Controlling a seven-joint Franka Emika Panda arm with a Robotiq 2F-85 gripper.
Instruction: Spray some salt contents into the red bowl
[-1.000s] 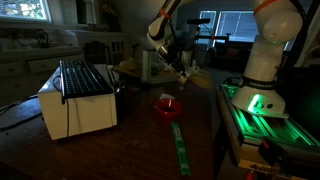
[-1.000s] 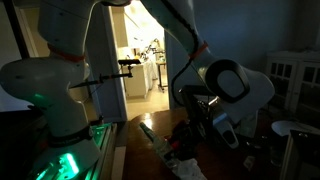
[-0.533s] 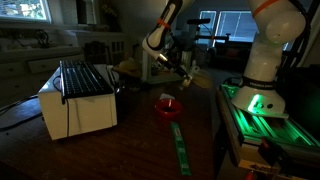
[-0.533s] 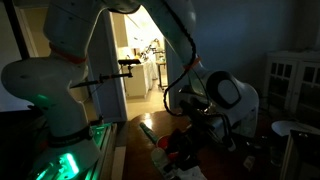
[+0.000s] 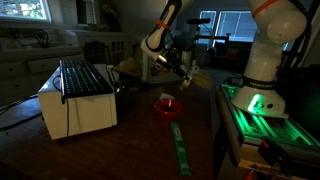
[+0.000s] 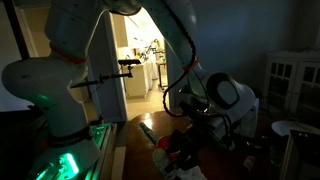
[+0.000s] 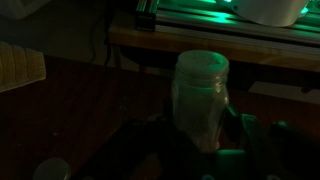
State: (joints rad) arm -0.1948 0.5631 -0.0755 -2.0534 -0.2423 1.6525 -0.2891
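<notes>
The salt shaker [image 7: 202, 96] is held above the dark table by my tilted gripper, so I need to keep it closed, because the shaker would fall if I opened now.
In an exterior view the small red bowl [image 5: 167, 105] sits on the dark table, in front of and below my gripper [image 5: 177, 66]. The gripper hangs above the table behind the bowl, tilted. In the wrist view a pale translucent salt shaker [image 7: 202, 96] with a rounded lid stands between the dark fingers [image 7: 262, 140], and my gripper [image 7: 200, 135] is shut on it. In the dim exterior view from the robot's side, the gripper [image 6: 200, 128] shows only as dark shapes and the bowl can be made out.
A white box-shaped appliance [image 5: 75, 100] with a dark keyboard on top stands beside the bowl. A green strip [image 5: 180, 145] lies on the table toward the front. The robot base [image 5: 258, 95] glows green at the table's side.
Over the first half second the wrist shifted and dropped a little with the shaker in its grip. Since then nothing has visibly moved.
</notes>
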